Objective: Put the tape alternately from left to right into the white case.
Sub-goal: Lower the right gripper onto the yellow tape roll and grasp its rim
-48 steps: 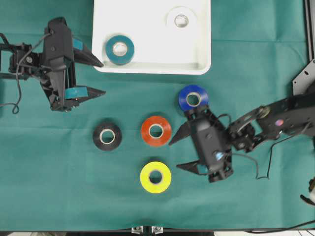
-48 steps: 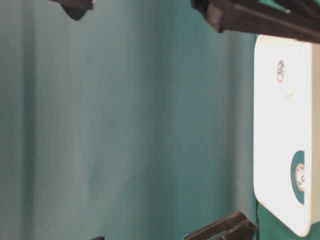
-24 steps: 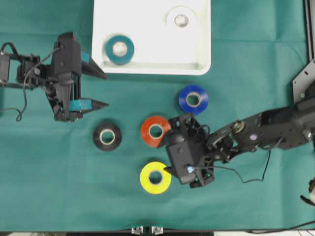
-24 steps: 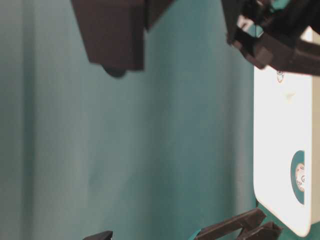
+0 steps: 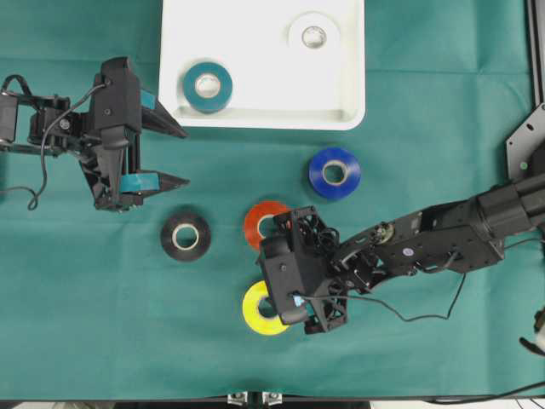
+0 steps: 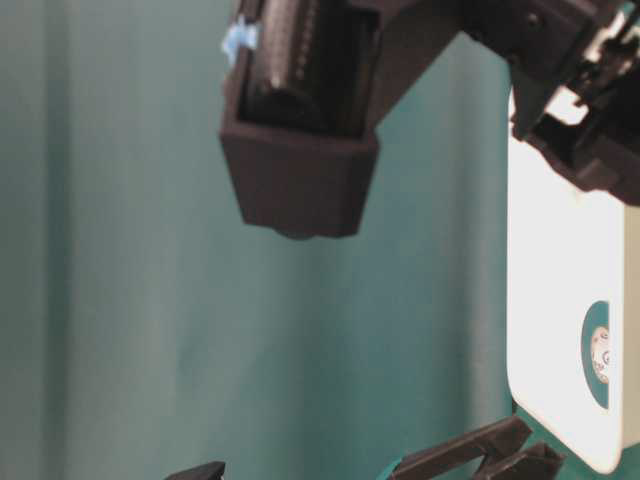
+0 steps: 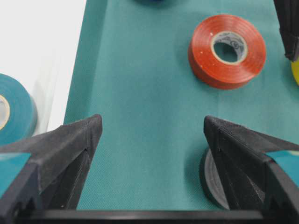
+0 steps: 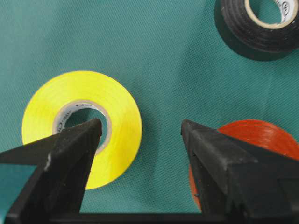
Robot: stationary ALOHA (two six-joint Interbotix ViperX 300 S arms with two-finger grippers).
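The right gripper's fingers are still above the yellow tape (image 8: 124, 126) and its core (image 8: 65, 114), so it is too early to close. The gripper comes down, then closes on the tape.
The white case (image 5: 255, 115) lies at the top with a teal tape (image 5: 207, 85) and a white tape (image 5: 313, 34) inside. On the green cloth lie blue (image 5: 334, 173), red-orange (image 5: 258, 220), black (image 5: 186, 236) and yellow (image 5: 254, 313) rolls. My right gripper (image 8: 140, 126) is open and hovers between the yellow roll (image 8: 121, 116) and the red-orange roll (image 8: 261, 135). One fingertip stands over the yellow core, the other over the cloth between the two rolls. My left gripper (image 5: 174, 158) is open and empty, left of the case, with the black tape (image 7: 212, 182) behind one finger.
The right arm's wrist body (image 5: 294, 273) covers parts of the yellow and red-orange rolls from above. It fills the top of the table-level view (image 6: 300, 150). A metal frame (image 5: 528, 128) stands at the right edge.
The right gripper has swung left from beside the blue roll to over the gap between the red-orange and yellow rolls. The left gripper shifted slightly right, then held still.
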